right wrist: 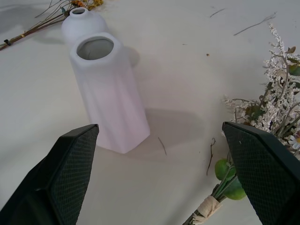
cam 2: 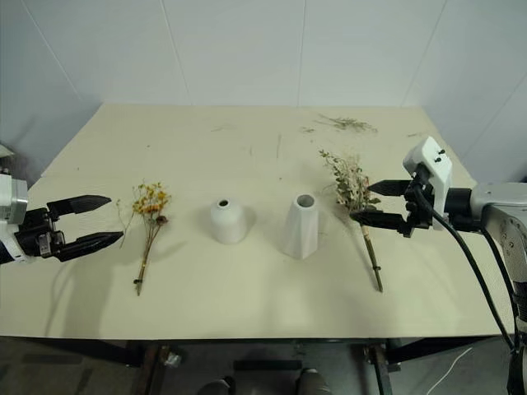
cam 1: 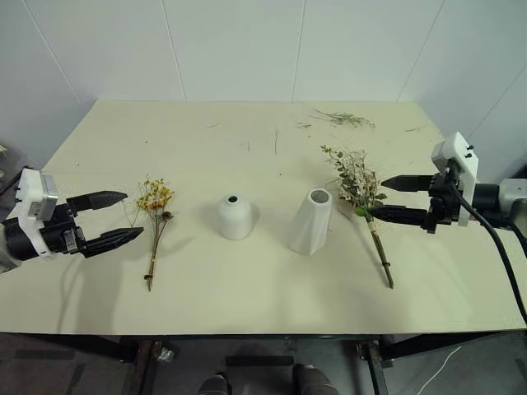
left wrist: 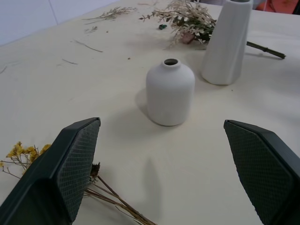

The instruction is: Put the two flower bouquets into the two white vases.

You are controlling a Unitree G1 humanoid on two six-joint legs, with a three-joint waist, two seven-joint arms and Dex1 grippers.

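My left gripper picks up the slim bouquet by its brown stems next, since the dry, delicate yellow blooms spread out at the top of the bouquet.
Two white vases stand mid-table: a short rounded vase (cam 1: 235,216) with a small hole and a taller tapered vase (cam 1: 311,220) to its right. A slim bouquet of yellow-orange blooms (cam 1: 154,218) lies flat to the left of the short vase. A bushier green-beige bouquet (cam 1: 359,188) lies to the right of the tall vase, its thick stem pointing toward the front edge. My left gripper (cam 1: 114,218) hovers open just left of the slim bouquet. My right gripper (cam 1: 389,198) is open, its fingertips at the bushy bouquet's lower foliage, with nothing held.
The cream table (cam 1: 247,280) carries loose thin sprigs (cam 1: 344,119) and scattered bits near its far right edge. A white wall rises behind it. Bare tabletop lies along the front edge and across the far left.
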